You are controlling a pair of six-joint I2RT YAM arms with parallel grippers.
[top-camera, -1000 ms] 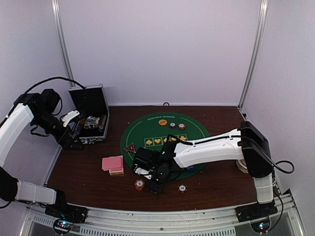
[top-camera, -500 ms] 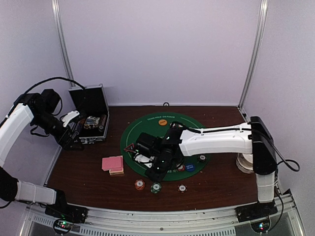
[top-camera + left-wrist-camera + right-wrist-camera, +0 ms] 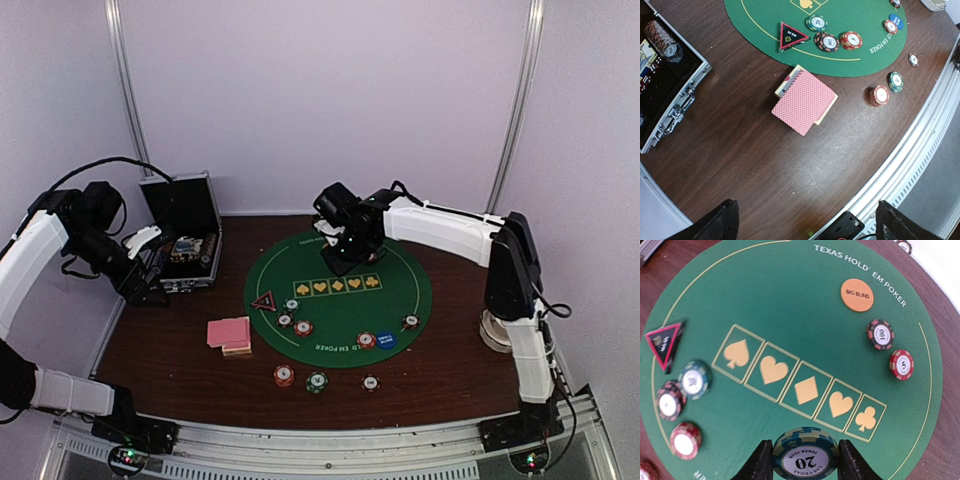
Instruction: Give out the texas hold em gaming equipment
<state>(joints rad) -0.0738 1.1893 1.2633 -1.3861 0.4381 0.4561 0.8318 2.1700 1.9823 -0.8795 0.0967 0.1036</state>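
Note:
My right gripper should keep holding the chip and first move about 10 cm outward and about 9 cm down, toward the orange disc's two chips. The suit boxes show between them, so the chip would drop short if my gripper opened now.
My right gripper (image 3: 806, 460) is shut on a green striped poker chip (image 3: 806, 456) marked 20, held above the round green mat (image 3: 790, 305). From above, the right gripper (image 3: 345, 245) hangs over the mat's far side. On the mat lie an orange disc (image 3: 857, 295), two chips (image 3: 880, 334) beside it, the black-red triangle (image 3: 664, 344) and three chips (image 3: 694, 380) near it. A blue disc (image 3: 386, 341) lies near the mat's front. The pink-backed cards (image 3: 804, 97) sit on the wood left of the mat. My left gripper (image 3: 807, 225) is open and empty, above the table's left side.
The open silver-edged case (image 3: 185, 245) holding more chips stands at the back left, close to the left gripper (image 3: 140, 275). Three chips (image 3: 317, 381) lie on the wood in front of the mat. A tape roll (image 3: 492, 332) sits by the right arm's base.
My right arm has swung from the mat's near left edge to its far side, carrying the green chip. The left arm has not moved.

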